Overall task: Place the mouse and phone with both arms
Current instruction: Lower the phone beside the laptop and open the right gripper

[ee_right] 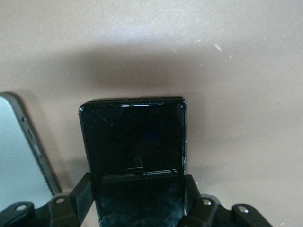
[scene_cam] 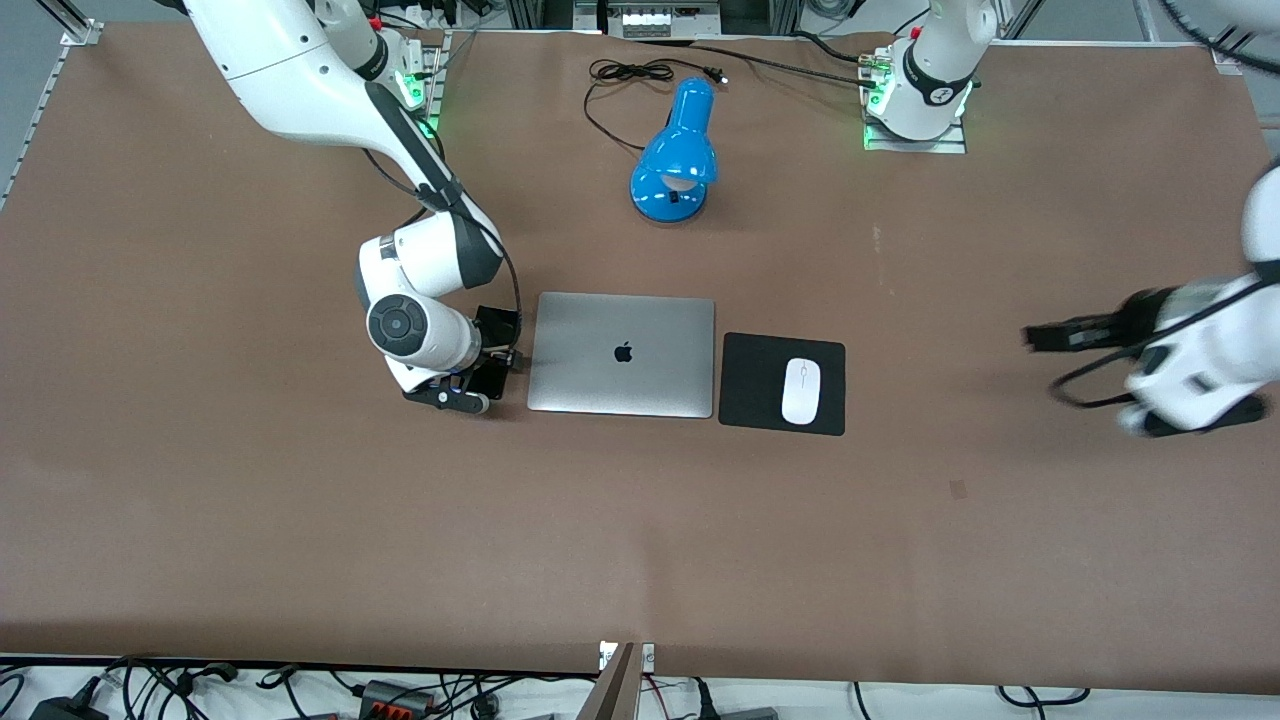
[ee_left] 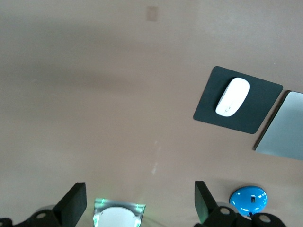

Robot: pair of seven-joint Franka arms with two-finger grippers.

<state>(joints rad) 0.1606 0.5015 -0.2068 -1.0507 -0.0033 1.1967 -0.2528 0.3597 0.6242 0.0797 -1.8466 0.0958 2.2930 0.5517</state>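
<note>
The phone [ee_right: 135, 142] is low over the tabletop beside the laptop, so the robot's right gripper should open.
The white mouse [scene_cam: 801, 390] lies on the black square pad [scene_cam: 760, 385] beside the laptop; it also shows in the left wrist view [ee_left: 232, 96]. My right gripper [scene_cam: 495, 352] is shut on the black phone [ee_right: 135, 142], a finger [ee_right: 83, 195] on each long side. It holds the phone [scene_cam: 497, 326] low over the table, next to the laptop's short edge at the right arm's end. My left gripper [scene_cam: 1045, 336] is open and empty [ee_left: 137, 205], over bare table toward the left arm's end, well away from the mouse.
The closed silver laptop [scene_cam: 622, 353] lies mid-table between the phone and the pad. A blue desk lamp [scene_cam: 676, 155] with a black cable stands farther from the front camera than the laptop. The arm bases stand at the table's edge farthest from the front camera.
</note>
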